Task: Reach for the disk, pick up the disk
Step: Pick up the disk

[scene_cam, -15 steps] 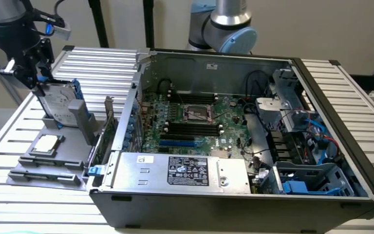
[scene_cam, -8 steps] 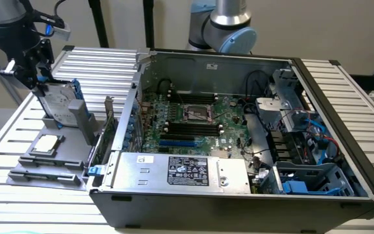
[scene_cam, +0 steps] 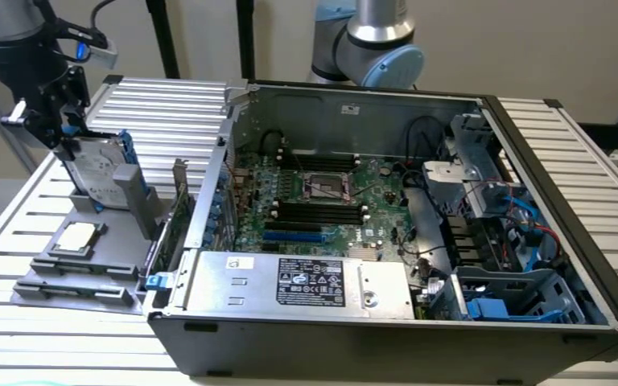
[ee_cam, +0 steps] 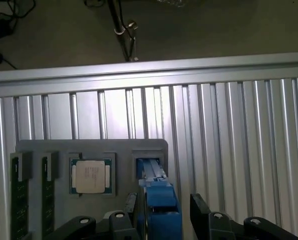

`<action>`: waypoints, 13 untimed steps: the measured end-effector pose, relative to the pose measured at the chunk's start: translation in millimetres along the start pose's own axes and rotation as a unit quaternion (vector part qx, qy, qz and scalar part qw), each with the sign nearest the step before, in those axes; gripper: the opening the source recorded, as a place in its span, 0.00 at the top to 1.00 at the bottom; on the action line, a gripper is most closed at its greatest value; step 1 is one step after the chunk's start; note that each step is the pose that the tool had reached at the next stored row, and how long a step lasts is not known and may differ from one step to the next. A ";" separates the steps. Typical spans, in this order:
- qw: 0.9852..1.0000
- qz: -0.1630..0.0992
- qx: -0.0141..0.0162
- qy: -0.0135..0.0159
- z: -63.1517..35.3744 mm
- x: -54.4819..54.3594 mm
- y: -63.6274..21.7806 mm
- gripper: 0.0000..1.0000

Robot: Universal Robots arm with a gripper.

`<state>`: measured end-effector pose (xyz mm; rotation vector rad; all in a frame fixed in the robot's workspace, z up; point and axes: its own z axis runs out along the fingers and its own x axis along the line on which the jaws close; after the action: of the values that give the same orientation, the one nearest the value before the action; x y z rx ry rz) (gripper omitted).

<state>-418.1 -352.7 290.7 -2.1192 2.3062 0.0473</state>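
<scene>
My gripper's black fingers are on both sides of the disk's blue bar (scene_cam: 129,149), below the silver side's top edge (scene_cam: 100,139), so it needs to close on the disk now.
The disk (scene_cam: 99,170) stands on edge in a slot of the grey fixture (scene_cam: 116,257), at the exterior view's left beside the open computer case. Its silver face and blue side rail show there. In the wrist view I look down on the disk's blue rail (ee_cam: 158,202) rising from the slot. My gripper (scene_cam: 64,143) has come down over the top of the disk. It is open (ee_cam: 164,212), with one black finger (ee_cam: 131,204) close against the rail and the other finger (ee_cam: 200,209) a small gap away from it.
A small square silver chip (ee_cam: 91,176) lies in the fixture next to the disk's slot, with two memory sticks (ee_cam: 19,200) beyond it. The open computer case (scene_cam: 395,209) stands close at the exterior view's right. Ribbed aluminium table (ee_cam: 229,130) surrounds the fixture. A second arm's base (scene_cam: 372,44) is behind the case.
</scene>
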 end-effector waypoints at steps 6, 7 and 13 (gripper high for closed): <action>1.000 0.000 -0.002 0.005 0.4 -2.4 0.2 0.46; 1.000 0.000 -0.002 0.007 0.5 -2.5 0.2 0.46; 1.000 0.000 -0.002 0.009 0.5 -2.6 -0.1 0.46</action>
<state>-417.8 -350.1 290.3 -2.1301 2.3170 0.0330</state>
